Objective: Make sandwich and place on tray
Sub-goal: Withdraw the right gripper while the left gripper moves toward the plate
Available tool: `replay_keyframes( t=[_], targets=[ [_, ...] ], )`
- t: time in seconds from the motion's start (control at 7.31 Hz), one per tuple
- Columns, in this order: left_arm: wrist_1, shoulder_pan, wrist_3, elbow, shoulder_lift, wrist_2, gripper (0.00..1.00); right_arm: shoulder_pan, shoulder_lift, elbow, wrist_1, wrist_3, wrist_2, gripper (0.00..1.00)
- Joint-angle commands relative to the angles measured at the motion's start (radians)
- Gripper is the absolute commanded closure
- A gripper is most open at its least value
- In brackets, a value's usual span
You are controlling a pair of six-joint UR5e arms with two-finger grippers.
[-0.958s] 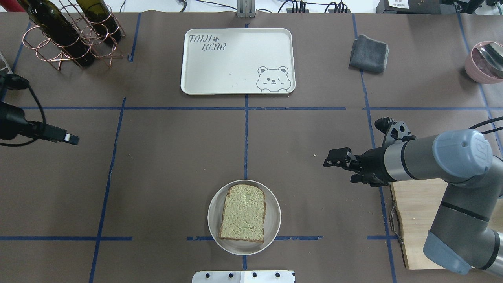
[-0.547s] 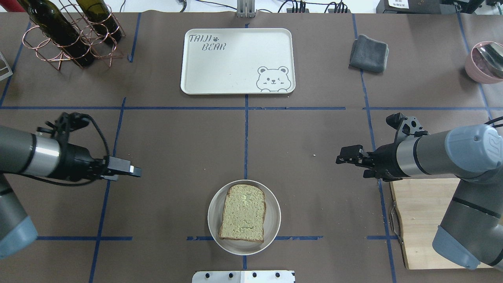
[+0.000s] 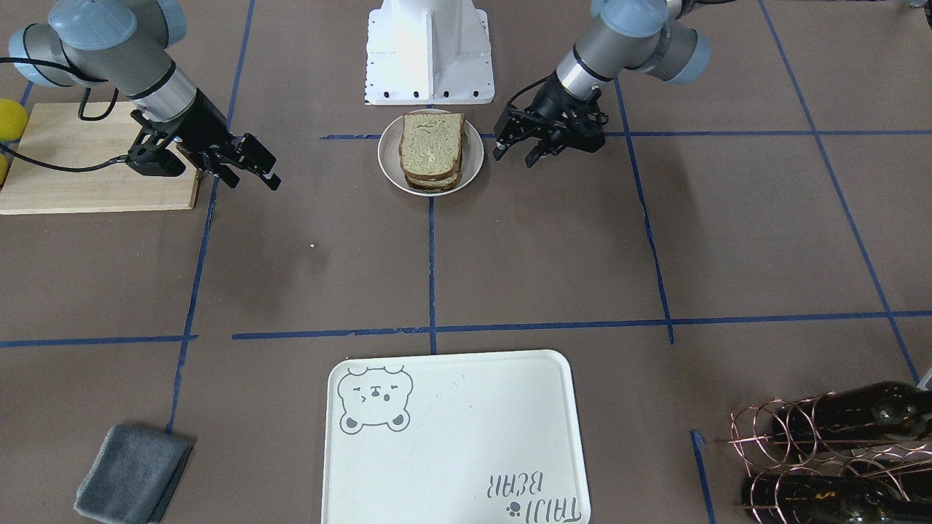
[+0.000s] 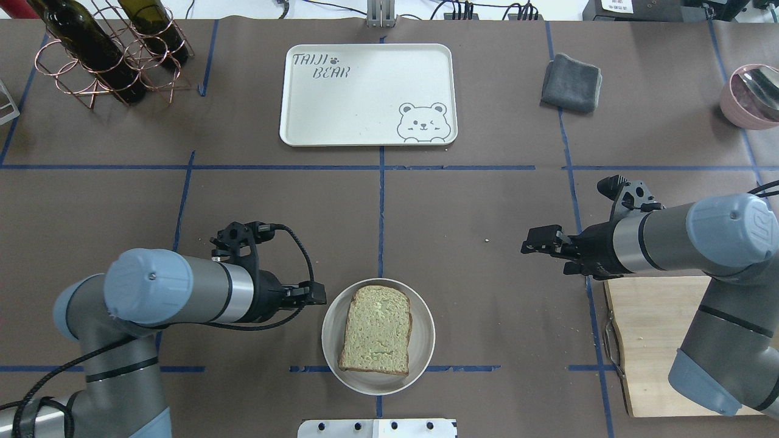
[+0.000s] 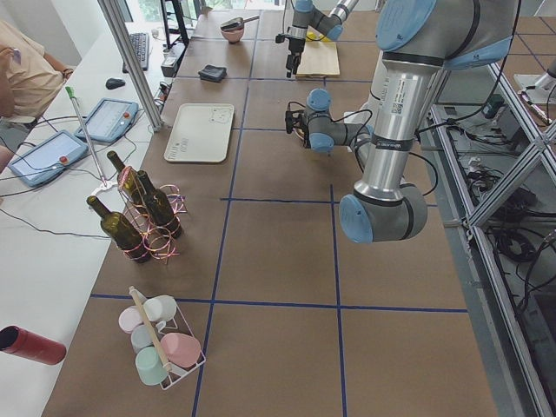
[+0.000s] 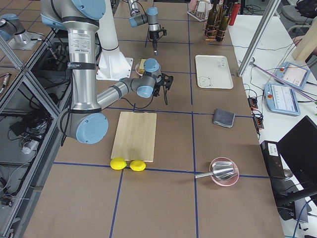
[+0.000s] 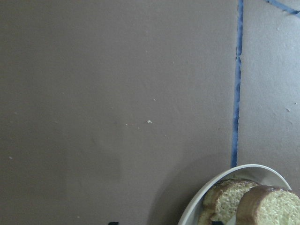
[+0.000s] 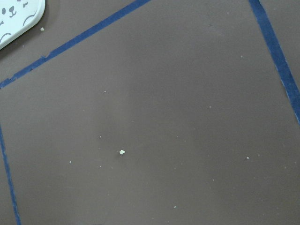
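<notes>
The sandwich [image 3: 432,150] is loose and stacked on the plate, so to keep the plate level I should next use my left gripper to grab it by its bare rim [image 3: 480,157].
The sandwich [image 4: 376,328] lies on a small round white plate [image 4: 331,340] near the table's front middle; two stacked bread slices show in the front view [image 3: 432,149], and the filling is hidden. The left wrist view shows the sandwich [image 7: 265,201] at its lower right. The tray [image 4: 365,94] sits bare at the far middle, and also shows in the front view [image 3: 451,437]. My left gripper [image 4: 317,296] [image 3: 517,154] is open and empty just left of the plate. My right gripper [image 4: 541,255] [image 3: 247,175] is open and empty, well to the plate's right.
A wooden cutting board [image 4: 657,340] lies under my right arm, with two lemons [image 6: 128,164] at its end. A grey cloth [image 4: 571,82] lies right of the tray. A wire rack of wine bottles [image 4: 109,48] stands far left. A pink bowl [image 4: 751,94] stands far right.
My left arm has swung in from the table's left edge to the plate's left rim. My right gripper drew back slightly to the right, then held still.
</notes>
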Motion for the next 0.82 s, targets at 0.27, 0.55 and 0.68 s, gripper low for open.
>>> replay_keyframes(
  t=[0.27, 0.55, 0.68],
  targets=[
    [0.043, 0.045, -0.002, 0.011, -0.028, 0.036, 0.59, -0.002, 0.007, -0.008, 0.001, 0.000, -0.002, 0.00],
    [0.045, 0.061, -0.002, 0.014, -0.025, 0.038, 0.59, -0.002, 0.007, -0.010, 0.001, 0.000, 0.001, 0.00],
    [0.045, 0.071, -0.003, 0.019, -0.025, 0.036, 0.59, -0.002, 0.007, -0.010, 0.001, 0.000, 0.003, 0.00]
  ],
)
